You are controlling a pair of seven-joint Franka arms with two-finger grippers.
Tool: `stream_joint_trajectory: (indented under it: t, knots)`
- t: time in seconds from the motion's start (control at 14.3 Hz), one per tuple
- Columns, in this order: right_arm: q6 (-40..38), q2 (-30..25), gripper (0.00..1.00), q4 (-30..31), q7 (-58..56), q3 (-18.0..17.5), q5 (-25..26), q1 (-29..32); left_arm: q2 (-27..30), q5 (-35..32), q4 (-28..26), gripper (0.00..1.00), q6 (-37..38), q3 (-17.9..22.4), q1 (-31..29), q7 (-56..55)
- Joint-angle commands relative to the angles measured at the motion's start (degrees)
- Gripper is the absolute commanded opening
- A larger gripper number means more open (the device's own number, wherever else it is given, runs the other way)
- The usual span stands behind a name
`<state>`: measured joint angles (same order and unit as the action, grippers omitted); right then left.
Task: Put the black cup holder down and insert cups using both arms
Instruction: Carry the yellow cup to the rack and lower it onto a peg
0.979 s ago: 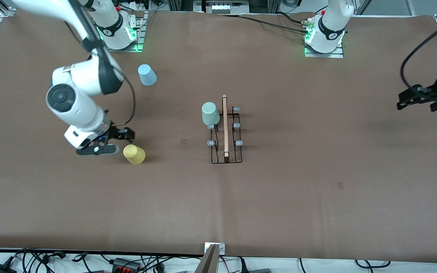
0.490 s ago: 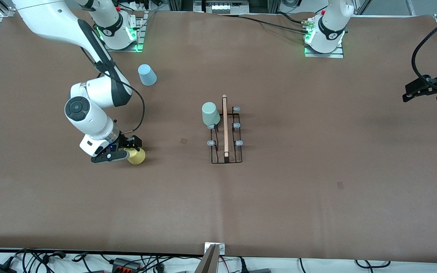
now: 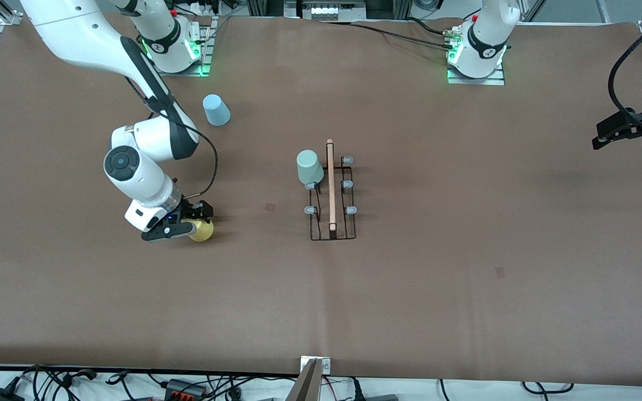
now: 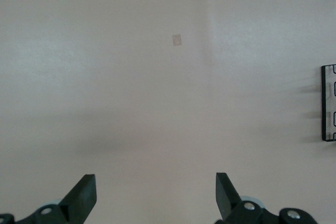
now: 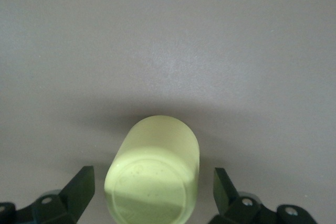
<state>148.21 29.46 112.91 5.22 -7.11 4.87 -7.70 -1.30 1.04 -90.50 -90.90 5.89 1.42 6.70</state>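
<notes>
The yellow cup's upturned base [image 5: 150,192] is between my right gripper's fingers, so it is time to close my right gripper on it.
The black cup holder [image 3: 332,200] stands mid-table, its wooden rod along the top. A pale green cup [image 3: 309,167] sits upside down on one of its pegs at the end farther from the front camera. A yellow cup [image 3: 203,229] stands upside down on the mat toward the right arm's end. My right gripper [image 3: 187,223] is open, its fingers on either side of the yellow cup [image 5: 155,171] without touching it. A light blue cup [image 3: 216,109] stands upside down near the right arm's base. My left gripper [image 3: 627,131] is open and empty over the left arm's end of the mat.
The table is covered by a brown mat [image 3: 438,289]. A small square mark [image 3: 270,206] lies between the yellow cup and the holder, another [image 3: 500,272] nearer the front camera. In the left wrist view part of the black cup holder shows at the picture's right edge.
My right gripper moved toward the yellow cup and came down around it. My left arm rose a little.
</notes>
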Motion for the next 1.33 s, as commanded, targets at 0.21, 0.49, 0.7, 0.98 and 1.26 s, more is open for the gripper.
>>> stream_joint_trajectory:
  t: [0.21,0.49,0.7,0.98,1.26]
  knots:
    - [0.68,0.07,0.75,0.38,-1.26,0.35,-0.12,-0.21,-0.1,0.89,1.11,1.0,0.99,-0.09,-0.54,1.21]
    - [-0.28,-0.71,0.12,-0.05,-0.74,1.14,-0.3,0.05,-0.1,0.89,1.11,1.0,0.9,-0.18,-0.46,1.21]
    - [-13.77,-5.19,0.09,-5.22,7.84,0.7,0.14,-4.06,-0.1,0.89,1.11,1.0,0.9,-0.18,-0.46,1.21]
    - [-24.55,-4.95,0.09,-19.1,34.34,0.26,-0.73,-13.89,-0.1,0.89,1.11,1.0,0.9,-0.18,-0.46,1.21]
    - [-24.37,3.56,0.09,-31.4,55.9,0.35,0.31,-24.53,-0.1,0.89,1.11,1.0,0.9,-0.18,-0.46,1.21]
